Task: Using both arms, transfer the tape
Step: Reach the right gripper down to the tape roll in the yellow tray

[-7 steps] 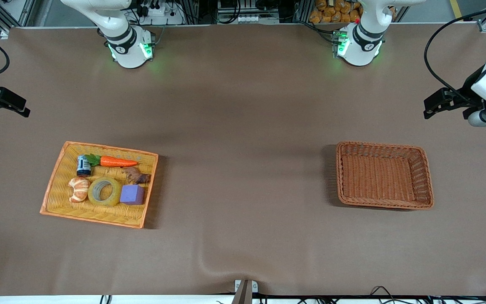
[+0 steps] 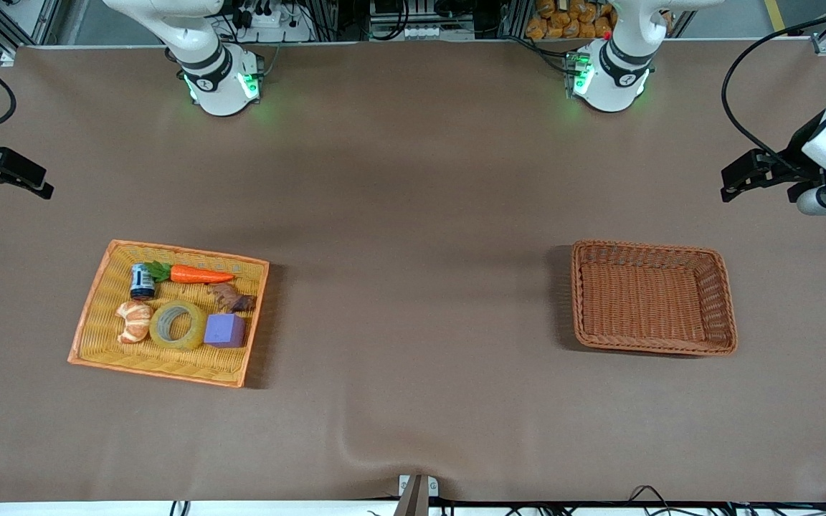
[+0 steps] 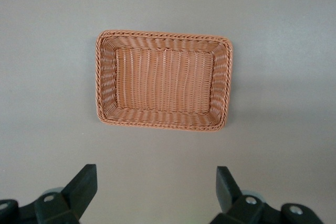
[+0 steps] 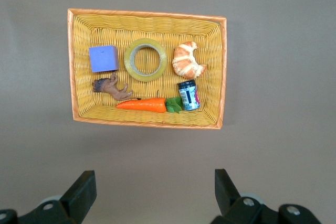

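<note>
The translucent yellow tape roll needs to go into the brown wicker basket, so my right gripper should next pick it up by its ring side (image 2: 157,330).
The translucent yellow tape roll (image 2: 177,325) lies flat in the orange-rimmed yellow tray (image 2: 95,301), between a croissant and a purple cube; it also shows in the right wrist view (image 4: 145,59). My right gripper (image 2: 40,190) is open and empty, high above the table at the right arm's end, well apart from the tray; in its wrist view the gripper (image 4: 153,184) has its jaws spread wide over bare cloth. My left gripper (image 2: 727,190) is open and empty, high at the left arm's end; in its wrist view the gripper (image 3: 156,181) also stands wide open.
The tray also holds a croissant (image 2: 133,321), a purple cube (image 2: 224,330), a carrot (image 2: 198,274), a small can (image 2: 143,281) and a brown figure (image 2: 231,297). An empty brown wicker basket (image 2: 722,301) stands toward the left arm's end and shows in the left wrist view (image 3: 105,77).
Both grippers have shifted very slightly; the objects in the tray and the basket have not moved.
</note>
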